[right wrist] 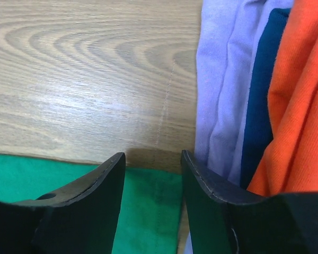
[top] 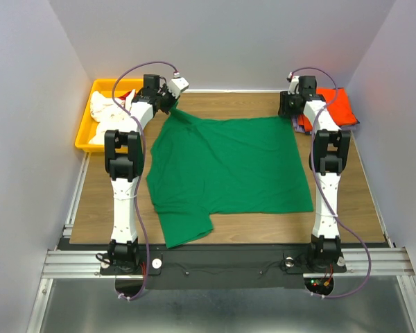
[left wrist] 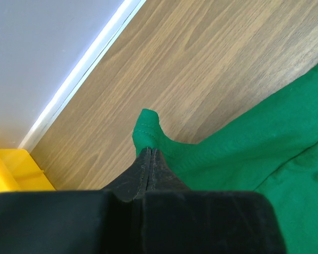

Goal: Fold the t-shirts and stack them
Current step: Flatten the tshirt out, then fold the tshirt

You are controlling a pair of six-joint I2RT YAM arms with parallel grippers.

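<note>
The green t-shirt's far corner is beside the folded stack. My right gripper will grab that corner next, so both grippers can fold the t-shirt's far edge over.
A bright green t-shirt (top: 229, 166) lies spread on the wooden table (top: 215, 104). My left gripper (top: 172, 104) is shut on its far left corner (left wrist: 147, 129) and holds it pulled toward the back. My right gripper (top: 289, 105) is open, jaws straddling the shirt's far right corner (right wrist: 151, 206) just above it. A folded stack with an orange t-shirt (top: 336, 107) on top sits at the back right; its pale lavender shirt (right wrist: 222, 90) and a dark blue layer (right wrist: 259, 100) show in the right wrist view. White and red shirts (top: 109, 109) lie in the bin.
A yellow plastic bin (top: 90, 132) stands at the back left, its corner in the left wrist view (left wrist: 10, 169). Grey walls close in the back and sides. Bare table runs along the back edge between the grippers.
</note>
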